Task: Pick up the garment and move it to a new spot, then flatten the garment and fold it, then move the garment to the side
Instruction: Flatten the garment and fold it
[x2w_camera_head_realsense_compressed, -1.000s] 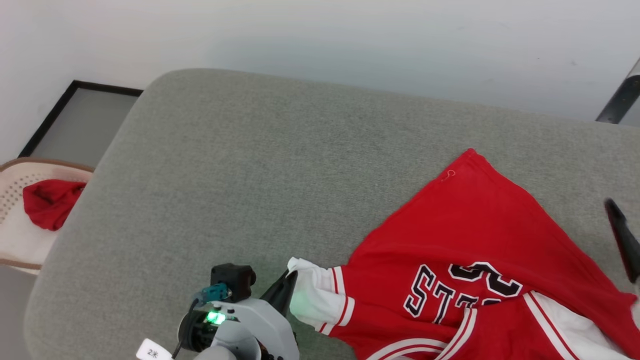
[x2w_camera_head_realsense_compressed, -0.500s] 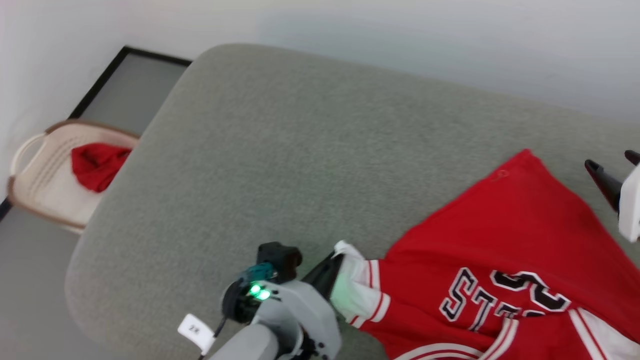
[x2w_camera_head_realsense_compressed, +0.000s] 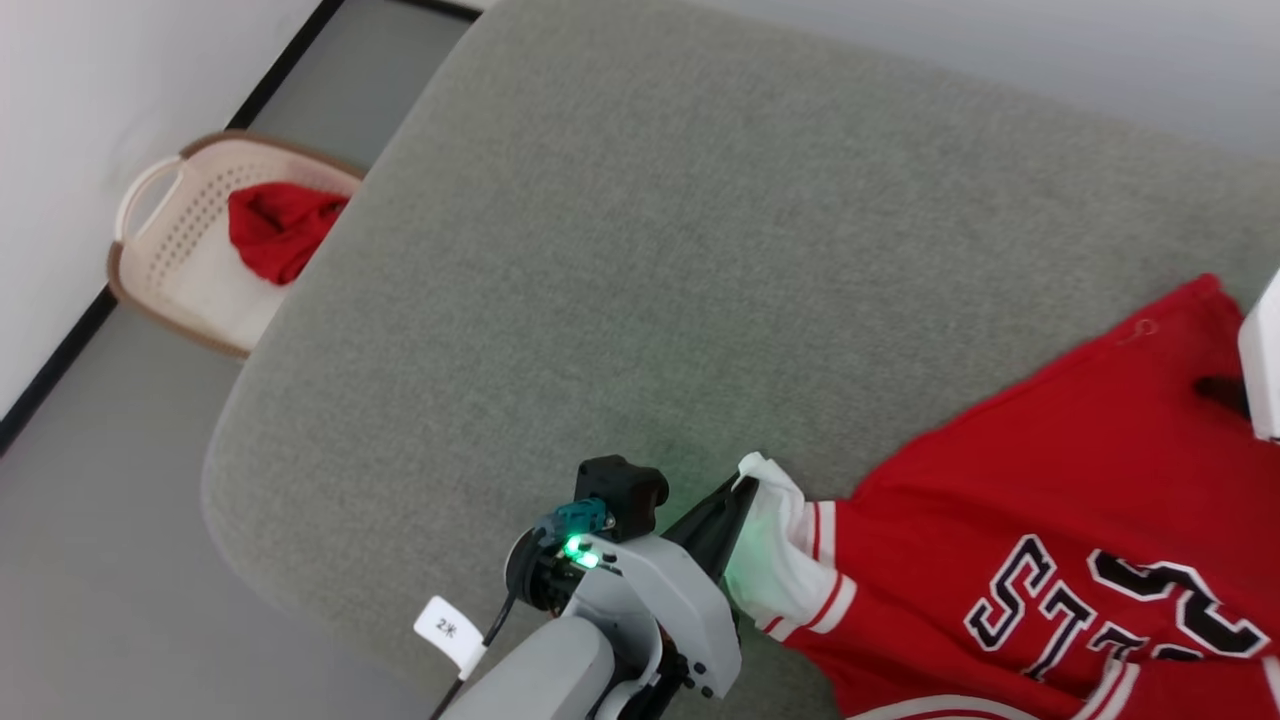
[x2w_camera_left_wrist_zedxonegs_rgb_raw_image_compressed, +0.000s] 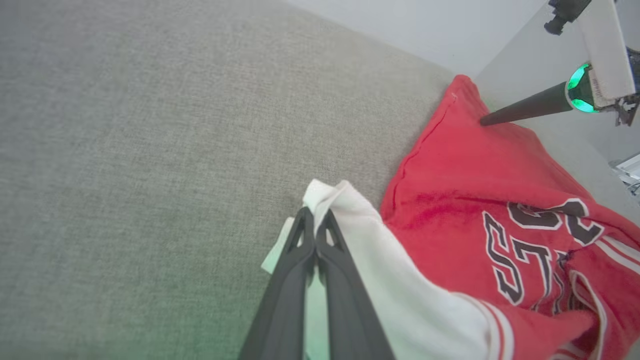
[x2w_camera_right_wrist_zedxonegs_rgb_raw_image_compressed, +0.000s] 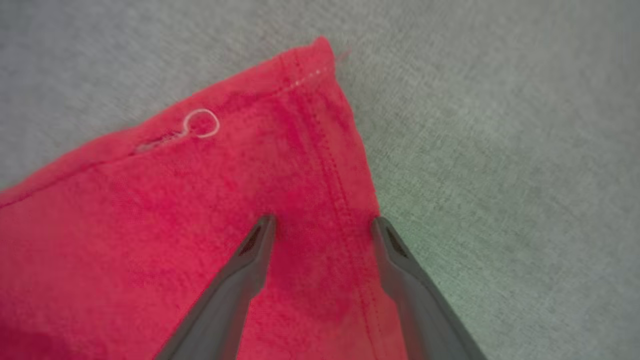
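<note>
The red cloth lies slack on the cushion, so my right gripper will next pinch the garment by its stitched edge near the hem corner (x2w_camera_right_wrist_zedxonegs_rgb_raw_image_compressed: 352, 231).
The garment (x2w_camera_head_realsense_compressed: 1050, 470), a red jersey with white sleeves and black lettering, lies rumpled on the grey cushion (x2w_camera_head_realsense_compressed: 650, 250) at the lower right. My left gripper (x2w_camera_head_realsense_compressed: 745, 490) is shut on the end of its white sleeve (x2w_camera_left_wrist_zedxonegs_rgb_raw_image_compressed: 380, 280), which bunches around the closed fingertips (x2w_camera_left_wrist_zedxonegs_rgb_raw_image_compressed: 302, 232). My right gripper (x2w_camera_right_wrist_zedxonegs_rgb_raw_image_compressed: 324, 220) stands open just over the jersey's far red hem corner (x2w_camera_right_wrist_zedxonegs_rgb_raw_image_compressed: 310, 65), one finger on each side of the bottom hem's stitching. At the head view's right edge part of its white body shows, with a dark fingertip (x2w_camera_head_realsense_compressed: 1215, 388) over the red cloth.
A beige perforated basket (x2w_camera_head_realsense_compressed: 160, 230) holding a small plain red cloth (x2w_camera_head_realsense_compressed: 275, 225) stands on the grey floor off the cushion's left end. A white wall runs behind. Most of the cushion left of the jersey is bare.
The head camera has swung, shifting the whole scene. My right gripper has come from beside the jersey to over its far corner. The left gripper keeps its hold on the sleeve.
</note>
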